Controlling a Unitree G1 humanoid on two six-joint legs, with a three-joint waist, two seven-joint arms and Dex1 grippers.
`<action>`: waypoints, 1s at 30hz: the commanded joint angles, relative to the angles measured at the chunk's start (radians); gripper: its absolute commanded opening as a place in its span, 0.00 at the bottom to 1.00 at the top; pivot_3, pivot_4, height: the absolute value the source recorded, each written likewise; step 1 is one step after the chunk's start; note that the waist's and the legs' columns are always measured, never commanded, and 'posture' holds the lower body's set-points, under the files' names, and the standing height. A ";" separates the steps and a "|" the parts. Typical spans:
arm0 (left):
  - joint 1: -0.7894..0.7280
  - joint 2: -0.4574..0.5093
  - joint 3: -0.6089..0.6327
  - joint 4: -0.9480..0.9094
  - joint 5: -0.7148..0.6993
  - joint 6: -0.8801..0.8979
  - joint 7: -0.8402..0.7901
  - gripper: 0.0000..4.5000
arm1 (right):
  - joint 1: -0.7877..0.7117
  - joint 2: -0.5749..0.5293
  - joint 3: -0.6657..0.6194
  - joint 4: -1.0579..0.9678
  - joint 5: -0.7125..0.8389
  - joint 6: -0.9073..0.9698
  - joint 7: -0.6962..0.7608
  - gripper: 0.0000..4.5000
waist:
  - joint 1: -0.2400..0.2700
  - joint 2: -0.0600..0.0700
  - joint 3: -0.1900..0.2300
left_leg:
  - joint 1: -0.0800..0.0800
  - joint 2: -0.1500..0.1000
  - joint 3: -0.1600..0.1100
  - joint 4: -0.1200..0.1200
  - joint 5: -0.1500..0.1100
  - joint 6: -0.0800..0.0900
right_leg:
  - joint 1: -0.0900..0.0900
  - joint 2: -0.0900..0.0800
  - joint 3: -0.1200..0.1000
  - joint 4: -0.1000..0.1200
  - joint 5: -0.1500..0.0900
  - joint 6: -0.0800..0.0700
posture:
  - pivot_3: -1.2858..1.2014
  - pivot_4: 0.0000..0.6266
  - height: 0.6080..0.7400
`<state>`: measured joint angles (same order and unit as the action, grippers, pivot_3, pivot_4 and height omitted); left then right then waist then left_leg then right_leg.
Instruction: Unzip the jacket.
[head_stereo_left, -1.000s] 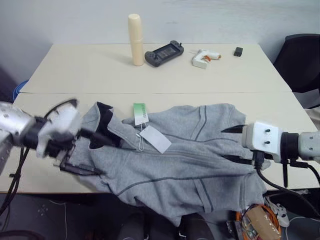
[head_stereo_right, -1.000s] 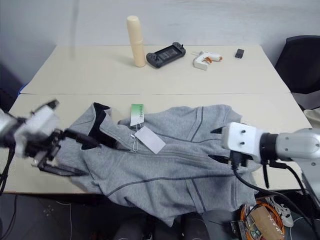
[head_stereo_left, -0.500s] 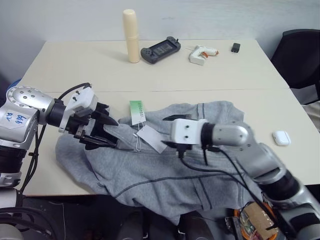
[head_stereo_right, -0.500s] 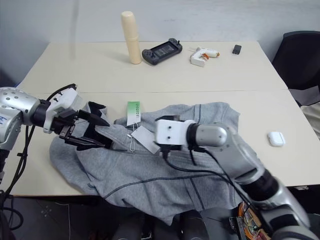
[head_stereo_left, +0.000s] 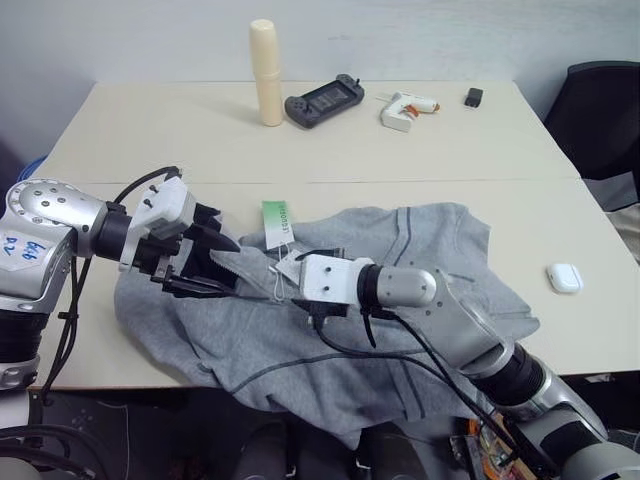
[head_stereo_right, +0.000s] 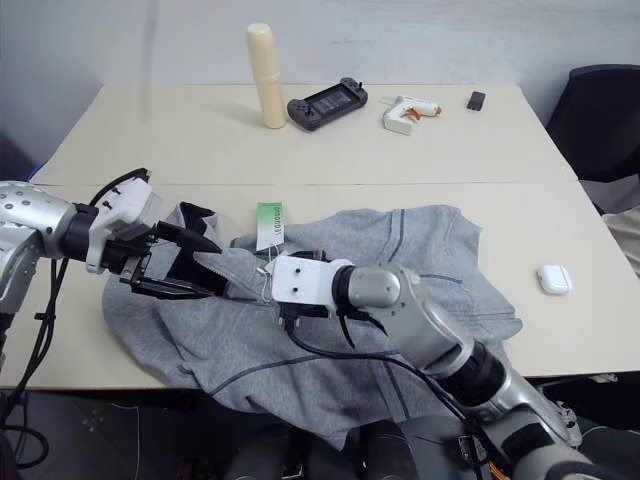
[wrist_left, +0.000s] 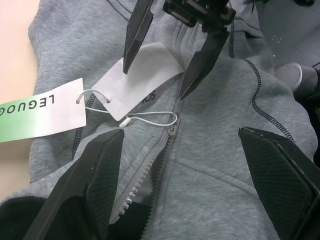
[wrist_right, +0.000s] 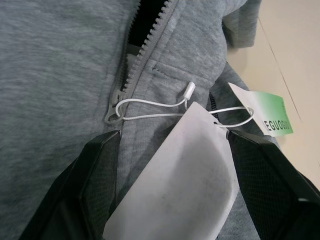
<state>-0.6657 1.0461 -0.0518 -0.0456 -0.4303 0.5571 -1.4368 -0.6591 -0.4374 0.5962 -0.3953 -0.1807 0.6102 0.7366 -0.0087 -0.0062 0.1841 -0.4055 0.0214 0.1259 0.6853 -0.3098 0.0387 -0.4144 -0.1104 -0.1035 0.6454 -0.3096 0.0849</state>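
Observation:
The fingers of my right gripper reach the grey jacket on either side of the white tag (head_stereo_left: 290, 266) (wrist_right: 192, 172), so it is time to close on the tag.
The light grey jacket (head_stereo_left: 430, 235) lies crumpled along the table's front edge, collar toward my left. Its zip is parted a short way at the dark collar, and the zipper pull (wrist_left: 172, 131) sits just below that gap. A string ties the pull to a white hang tag (wrist_left: 140, 77) and a green-and-white tag (wrist_left: 40, 107). My left gripper (head_stereo_left: 232, 268) is open, low over the collar, its fingers either side of the pull. My right gripper (head_stereo_left: 290, 275) faces it, open, with the white tag (wrist_right: 185, 165) lying between its fingers.
At the far side of the table (head_stereo_left: 150, 140) stand a cream cylinder bottle (head_stereo_left: 265, 72), a handheld game console (head_stereo_left: 325, 99), a glue gun (head_stereo_left: 408, 108) and a small black object (head_stereo_left: 473, 97). A white earbud case (head_stereo_left: 565, 276) lies at the right. A black chair (head_stereo_left: 600, 110) stands beyond the right corner.
My right arm has swung from the jacket's right side across to the tags at the zip. My left gripper has edged in over the collar. Both stay open.

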 joint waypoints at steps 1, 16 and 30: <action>-0.043 0.013 0.021 0.003 0.005 -0.016 -0.006 0.86 | -0.009 0.009 0.018 0.012 -0.093 -0.050 -0.063 0.78 | 0.000 0.000 0.000 | 0.000 0.000 0.000 0.000 0.000 0.000 | 0.000 0.000 0.000 0.000 0.000 0.000 | 0.52 0.24 1.00; -0.119 -0.058 -0.028 0.084 0.051 -0.085 -0.014 0.87 | 0.003 -0.001 -0.016 0.081 -0.185 -0.134 -0.081 0.01 | -0.004 -0.001 0.000 | 0.000 0.000 0.000 0.000 0.000 0.000 | 0.000 0.001 -0.001 0.000 0.000 0.000 | 0.52 0.24 1.00; -0.067 -0.135 -0.172 0.120 0.174 -0.306 -0.093 0.87 | 0.069 -0.004 -0.096 0.064 -0.192 -0.124 -0.068 0.01 | -0.016 -0.001 0.000 | 0.000 0.000 0.000 0.000 0.000 0.000 | 0.000 0.001 -0.001 0.000 0.000 0.000 | 0.52 0.24 1.00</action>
<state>-0.7411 0.9127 -0.2004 0.0563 -0.2963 0.3175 -1.5002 -0.5992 -0.4383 0.5386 -0.2751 -0.3796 0.4721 0.6661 -0.0249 -0.0068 0.1837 -0.4054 0.0212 0.1254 0.6851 -0.3095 0.0382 -0.4141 -0.1095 -0.1040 0.6453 -0.3096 0.0849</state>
